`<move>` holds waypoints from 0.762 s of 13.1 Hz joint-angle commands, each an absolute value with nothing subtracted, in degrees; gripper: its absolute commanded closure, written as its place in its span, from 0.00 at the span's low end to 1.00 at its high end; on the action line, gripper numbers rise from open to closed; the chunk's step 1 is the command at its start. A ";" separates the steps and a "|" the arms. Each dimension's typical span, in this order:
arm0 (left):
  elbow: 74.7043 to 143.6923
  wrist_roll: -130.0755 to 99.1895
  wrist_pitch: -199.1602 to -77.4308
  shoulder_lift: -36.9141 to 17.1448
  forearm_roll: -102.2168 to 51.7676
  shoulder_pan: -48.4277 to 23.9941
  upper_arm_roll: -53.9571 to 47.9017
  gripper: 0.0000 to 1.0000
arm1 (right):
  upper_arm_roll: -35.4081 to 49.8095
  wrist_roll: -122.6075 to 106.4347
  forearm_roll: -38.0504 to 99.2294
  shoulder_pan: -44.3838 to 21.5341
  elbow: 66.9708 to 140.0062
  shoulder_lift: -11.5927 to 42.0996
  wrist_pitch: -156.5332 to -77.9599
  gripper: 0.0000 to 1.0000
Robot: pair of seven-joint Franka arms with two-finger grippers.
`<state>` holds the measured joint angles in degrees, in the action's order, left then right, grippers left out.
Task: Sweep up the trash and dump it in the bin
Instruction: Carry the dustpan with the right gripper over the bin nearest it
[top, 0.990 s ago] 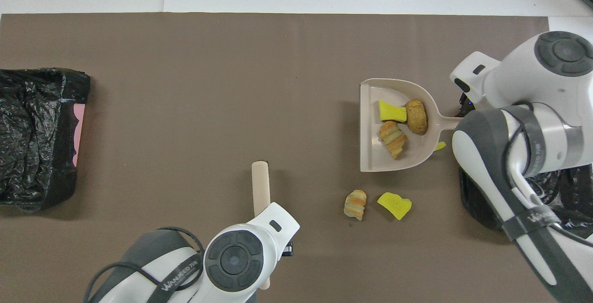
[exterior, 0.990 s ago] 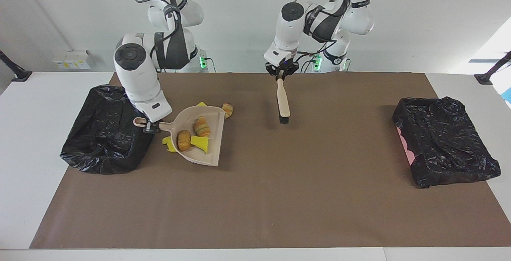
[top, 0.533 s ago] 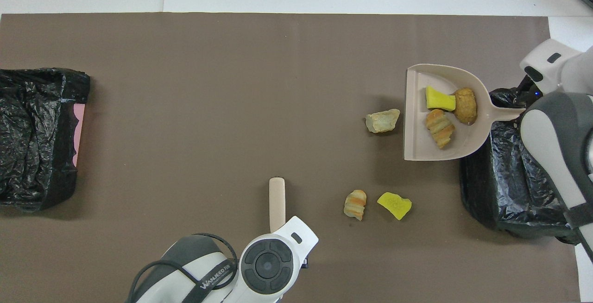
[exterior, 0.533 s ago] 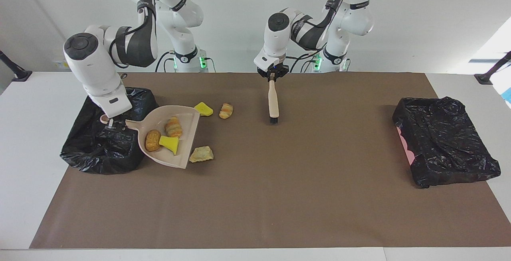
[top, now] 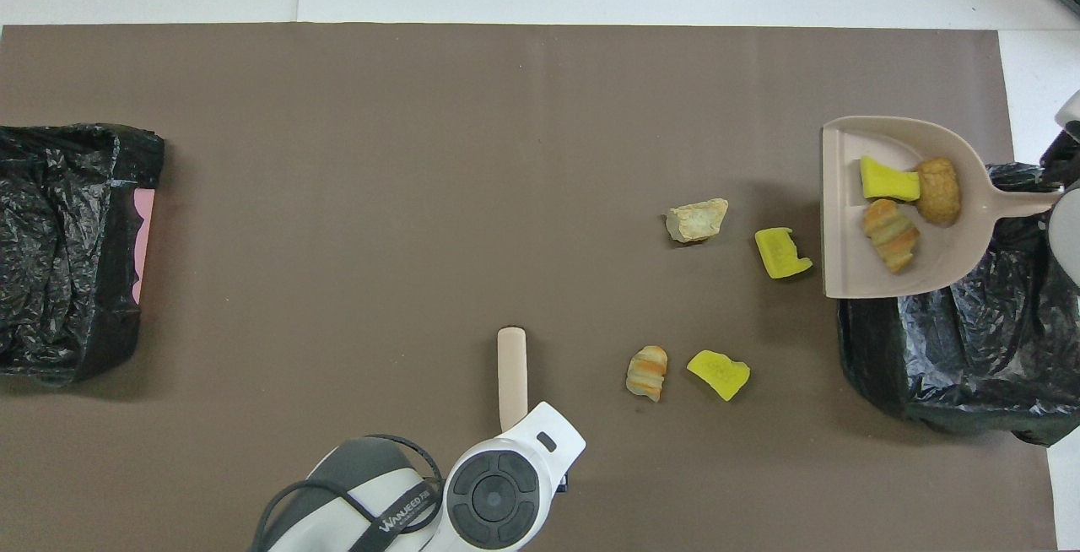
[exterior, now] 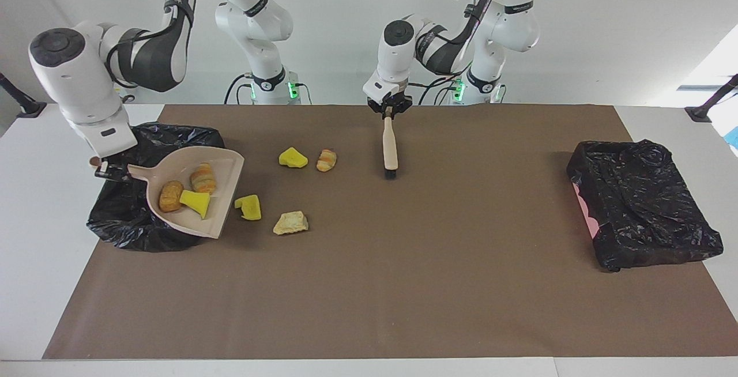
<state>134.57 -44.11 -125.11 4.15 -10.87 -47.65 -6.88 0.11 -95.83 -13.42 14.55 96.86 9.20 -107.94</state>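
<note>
The brush head sits low on the brown mat in the overhead view, so the brush would lie there. My left gripper releases it next.
My right gripper (exterior: 109, 170) is shut on the handle of the beige dustpan (exterior: 222, 188), held in the air partly over the black-bagged bin (exterior: 132, 224) at the right arm's end. In the pan lie three pieces of trash: a brown bread piece (exterior: 170, 195), a striped bread piece (exterior: 203, 178) and a yellow sponge chunk (exterior: 195, 201). On the mat lie a yellow chunk (exterior: 248, 207), a tan scrap (exterior: 291, 222), another yellow chunk (exterior: 293, 158) and a striped piece (exterior: 326, 159). My left gripper (exterior: 389, 110) is shut on the handle of the brush (exterior: 390, 146), bristles down.
A second black-bagged bin (exterior: 640, 204) sits at the left arm's end of the brown mat (exterior: 403, 285). In the overhead view the dustpan (top: 844, 155) overlaps the near bin (top: 953, 366), and the brush (top: 511, 370) pokes out from under the left wrist.
The right arm lifted the dustpan and carried it toward the bin, uncovering a tan scrap and a yellow chunk on the mat. The left arm drew the brush back toward the robots.
</note>
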 commanded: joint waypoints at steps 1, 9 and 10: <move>135.97 -44.82 -127.00 4.75 -11.69 -48.61 -5.98 0.46 | 0.79 -101.93 -15.99 19.84 96.59 8.44 -107.67 1.00; 131.76 -44.30 -124.98 4.57 -8.80 -34.83 -5.45 0.00 | 1.05 -93.56 -37.84 17.51 101.58 4.50 -110.83 1.00; 131.40 -44.21 -124.81 4.83 -7.92 -33.15 -5.45 0.00 | 1.05 -90.04 -41.01 16.01 104.21 3.00 -110.74 1.00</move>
